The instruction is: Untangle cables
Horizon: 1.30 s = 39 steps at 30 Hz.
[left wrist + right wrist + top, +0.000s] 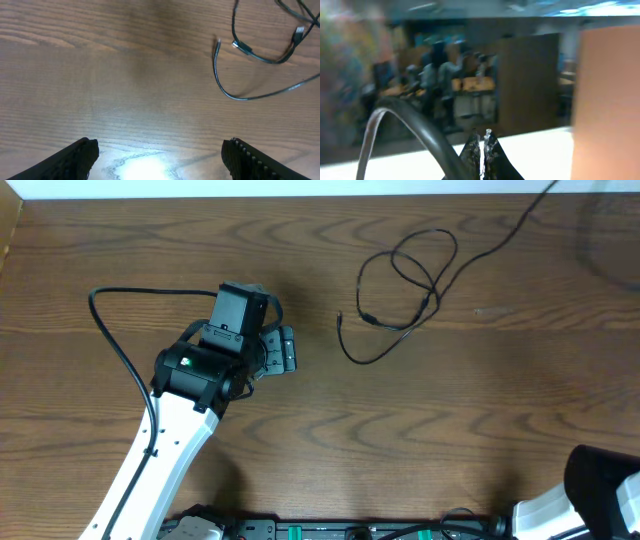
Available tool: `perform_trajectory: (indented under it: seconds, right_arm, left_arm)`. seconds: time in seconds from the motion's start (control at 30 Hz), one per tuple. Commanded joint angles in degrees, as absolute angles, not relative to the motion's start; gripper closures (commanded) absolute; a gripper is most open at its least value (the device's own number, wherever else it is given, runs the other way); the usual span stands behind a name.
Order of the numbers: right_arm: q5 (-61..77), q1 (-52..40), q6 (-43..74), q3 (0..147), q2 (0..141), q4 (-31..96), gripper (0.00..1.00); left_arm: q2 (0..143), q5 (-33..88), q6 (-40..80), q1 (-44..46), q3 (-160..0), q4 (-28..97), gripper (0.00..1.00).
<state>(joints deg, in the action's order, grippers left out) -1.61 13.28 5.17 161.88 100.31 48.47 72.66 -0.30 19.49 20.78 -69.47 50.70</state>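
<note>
My left gripper will next grab the black cable near its loose end (344,346) (218,77), outside the loops, so the loops stay free to untangle.
A thin black cable (385,325) lies in loose overlapping loops on the wooden table (420,430) at the upper right, with one strand running off past the far edge. It also shows in the left wrist view (235,96) at the upper right, with small plug ends. No white cable shows; a faint dark loop (600,250) shows at the far right. My left gripper (288,350) (160,145) is open and empty, left of the cable and apart from it. My right gripper (483,134) is shut on the black cable and points up at the room.
The right arm's white body (590,500) sits at the table's front right corner. The black cable (420,130) arcs from the right gripper, which holds it. The left arm's black wire (110,330) loops over the table at the left.
</note>
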Motion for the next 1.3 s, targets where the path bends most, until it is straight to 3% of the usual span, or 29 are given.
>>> perform_trajectory:
  seconds: [0.0,0.07,0.2,0.33,0.5,0.63,0.9,1.27]
  right_arm:
    - [-3.9,16.9,13.4,162.1,97.3,47.1,0.99]
    - [-3.6,17.5,14.3,162.1,96.3,47.0,0.99]
    - [3.3,17.6,14.3,162.1,95.0,47.1,0.99]
    - [7.0,17.5,14.9,161.7,95.3,47.2,0.99]
    - [11.2,17.5,15.4,159.6,95.5,48.2,0.99]
    - [11.2,17.5,15.4,157.9,95.5,49.1,0.99]
    - [20.3,17.5,15.4,157.7,95.6,50.6,0.99]
    - [21.4,17.5,15.4,157.7,95.5,52.8,0.99]
  left_arm:
    - [73.0,-0.4,17.1,20.6,-68.9,48.1,0.15]
    - [73.3,4.4,10.1,20.6,-67.9,44.2,0.16]
    - [77.9,35.7,-10.7,21.0,-67.7,39.2,0.16]
    - [84.6,39.0,-13.5,23.7,-67.7,37.2,0.15]
    - [95.5,45.3,-18.6,33.7,-67.7,30.2,0.13]
    - [98.1,39.7,-18.3,42.6,-67.7,20.2,0.13]
    - [102.7,6.7,-16.4,51.2,-67.7,8.4,0.13]
    - [114.8,4.5,-8.9,51.1,-67.7,-8.5,0.17]
